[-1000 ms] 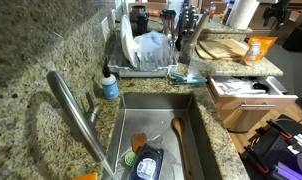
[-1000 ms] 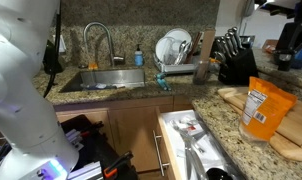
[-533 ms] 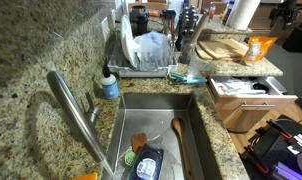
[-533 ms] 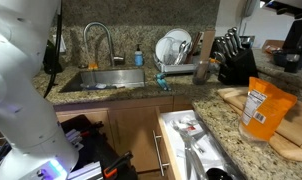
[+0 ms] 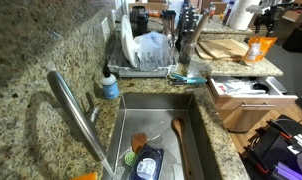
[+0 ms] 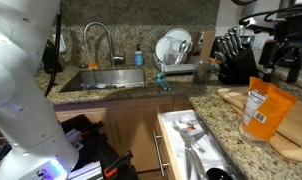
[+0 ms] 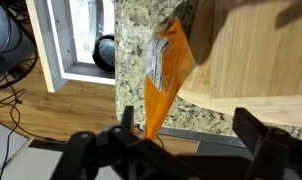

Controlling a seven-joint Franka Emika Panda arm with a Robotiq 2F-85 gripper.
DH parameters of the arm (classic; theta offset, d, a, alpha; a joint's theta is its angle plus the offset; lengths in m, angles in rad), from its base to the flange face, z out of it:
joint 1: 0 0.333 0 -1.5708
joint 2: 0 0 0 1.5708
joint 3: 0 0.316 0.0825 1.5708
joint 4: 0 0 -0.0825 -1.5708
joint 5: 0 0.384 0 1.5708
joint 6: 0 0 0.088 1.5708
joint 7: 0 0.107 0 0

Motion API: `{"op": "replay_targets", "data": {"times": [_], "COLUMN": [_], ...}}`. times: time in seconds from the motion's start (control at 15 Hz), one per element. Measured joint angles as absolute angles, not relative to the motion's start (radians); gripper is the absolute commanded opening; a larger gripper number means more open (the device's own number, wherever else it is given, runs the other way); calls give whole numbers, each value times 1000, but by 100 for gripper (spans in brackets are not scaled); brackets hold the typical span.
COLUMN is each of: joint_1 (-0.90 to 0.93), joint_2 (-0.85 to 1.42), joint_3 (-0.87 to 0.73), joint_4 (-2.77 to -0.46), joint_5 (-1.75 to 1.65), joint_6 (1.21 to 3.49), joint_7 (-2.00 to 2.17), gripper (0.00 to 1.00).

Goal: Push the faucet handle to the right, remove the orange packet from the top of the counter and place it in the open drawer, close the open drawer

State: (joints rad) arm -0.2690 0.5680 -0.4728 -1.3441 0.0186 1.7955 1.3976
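Note:
The upright orange packet needs to be pinched by its top edge from above with my gripper. The packet's body then stays hanging free, so the packet can go in the open drawer.
The orange packet stands upright on the granite counter at the edge of a wooden cutting board. It also shows in an exterior view and in the wrist view. My gripper hangs open just above and behind the packet, with nothing between its fingers. Beside the packet the light-wood drawer stands pulled out, with utensils inside. At the sink, the faucet handle is a short lever at the base of the curved spout.
A dish rack with plates and a knife block stand along the back wall. A blue soap bottle sits by the sink, which holds a wooden spoon, a spatula, a green scrubber and a dark blue packet. The robot's white arm fills one side.
My gripper has come down from the upper edge of both exterior views to hang over the orange packet. The packet, drawer and faucet have not moved.

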Motion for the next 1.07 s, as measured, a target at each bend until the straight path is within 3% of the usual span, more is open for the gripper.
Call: {"op": "replay_targets", "data": {"times": [0.53, 0.6, 0.67, 1.07], "joint_1": [-294, -294, -294, -294], "joint_2": [649, 655, 653, 654], "joint_3": [-424, -422, -422, -420], "joint_4": [-1340, -1339, -1337, -1334], "joint_5": [-18, -18, -18, -18], "joint_6": [1738, 1739, 1739, 1739], "joint_7": [1406, 1406, 1406, 1425], "gripper": [100, 75, 74, 28]}}
